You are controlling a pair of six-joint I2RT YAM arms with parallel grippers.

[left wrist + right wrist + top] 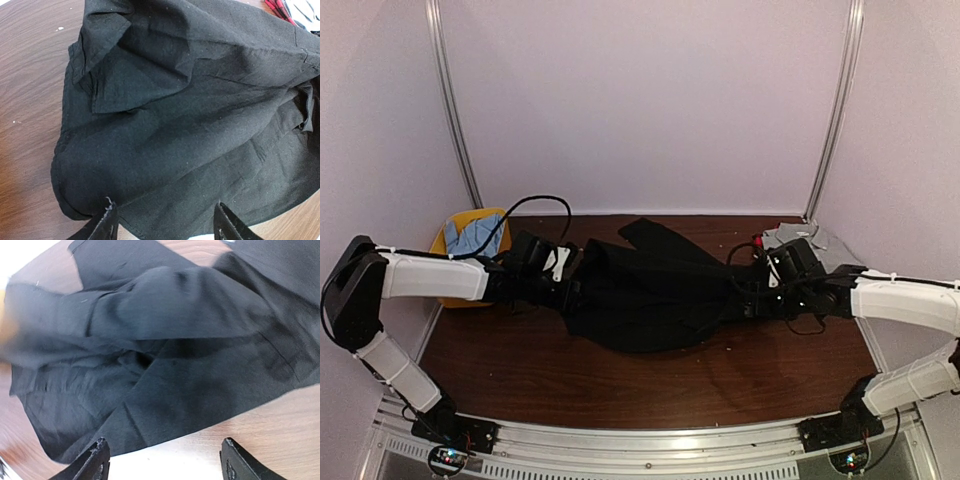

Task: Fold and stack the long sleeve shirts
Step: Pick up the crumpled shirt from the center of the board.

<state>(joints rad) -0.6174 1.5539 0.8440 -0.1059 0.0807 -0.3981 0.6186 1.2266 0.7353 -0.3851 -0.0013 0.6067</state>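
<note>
I will grab the black shirt's near edge with my right gripper next, at the shirt's end away from my left gripper. Then I can spread the shirt for folding.
A black long sleeve shirt lies crumpled across the middle of the brown table, one part reaching toward the back. My left gripper stands open at its left end. In the left wrist view the shirt fills the frame, and its hem lies under the gap of that gripper. My right gripper stands open at the shirt's right end. In the right wrist view only table shows between its fingers, just short of the shirt's edge. A grey shirt lies folded at the back right.
A yellow basket holding a blue cloth stands at the back left, behind my left arm. Black cables loop over the table's back. Metal frame posts rise at both back corners. Bare wood lies in front of the shirt.
</note>
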